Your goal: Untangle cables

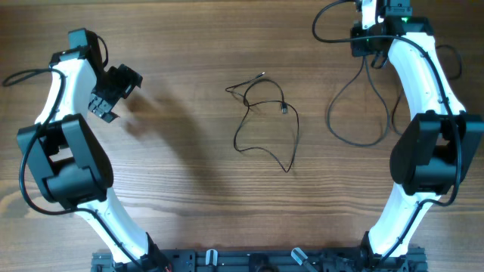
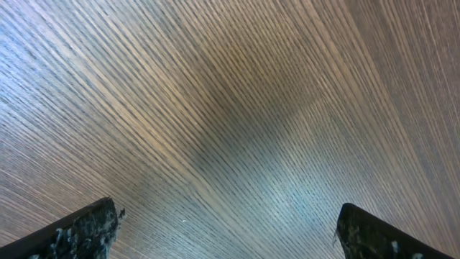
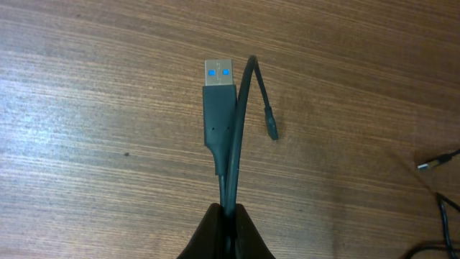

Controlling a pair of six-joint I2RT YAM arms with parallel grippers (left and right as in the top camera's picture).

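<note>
My right gripper opens now, since the hanging loop of its cable is over empty table, apart from the middle cable.
A thin black cable lies in loose loops at the table's middle, both small plug ends near its top. A second black cable hangs in a long loop from my right gripper at the far right. In the right wrist view my right gripper is shut on that cable, doubled over, just below its USB plug; the small plug end curls beside it. My left gripper is at the far left, apart from the cables. In the left wrist view it is open and empty over bare wood.
The wooden table fills every view. A piece of a third cable, at the table's far right, shows at the right edge of the right wrist view. The thick black arm wires run by both arms' upper ends.
</note>
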